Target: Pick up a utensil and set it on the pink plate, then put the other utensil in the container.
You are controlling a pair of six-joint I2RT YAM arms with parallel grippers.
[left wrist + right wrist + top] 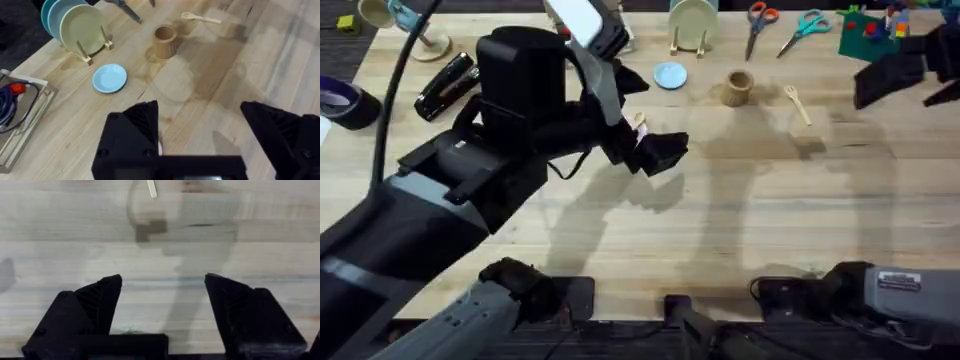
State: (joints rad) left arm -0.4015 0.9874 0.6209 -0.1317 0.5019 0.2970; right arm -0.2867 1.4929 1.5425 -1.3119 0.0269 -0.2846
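The fork's thin tines lie bare at its wide end. My right gripper will grab the fork next by its slim handle (803, 109) (152, 188).
A small wooden fork (798, 103) lies on the table to the right of the tan cup (738, 88). The left wrist view shows the same fork (201, 18) beyond the cup (164, 41). My left gripper (668, 152) hangs over the table's middle, open and holding nothing (200, 122). Beside its wrist a pale-pink sliver of the pink plate (637, 125) shows; the arm hides the remainder. My right gripper (908, 80) is at the far right, open (162, 295) and holding nothing. A pale wooden handle end (151, 187) lies ahead of it.
A light-blue plate (670, 75) lies left of the cup. A rack with a green plate (692, 22) stands behind it. Two pairs of scissors (757, 20) lie at the back, a stapler (445, 85) and a dark cup with something purple in it at the left.
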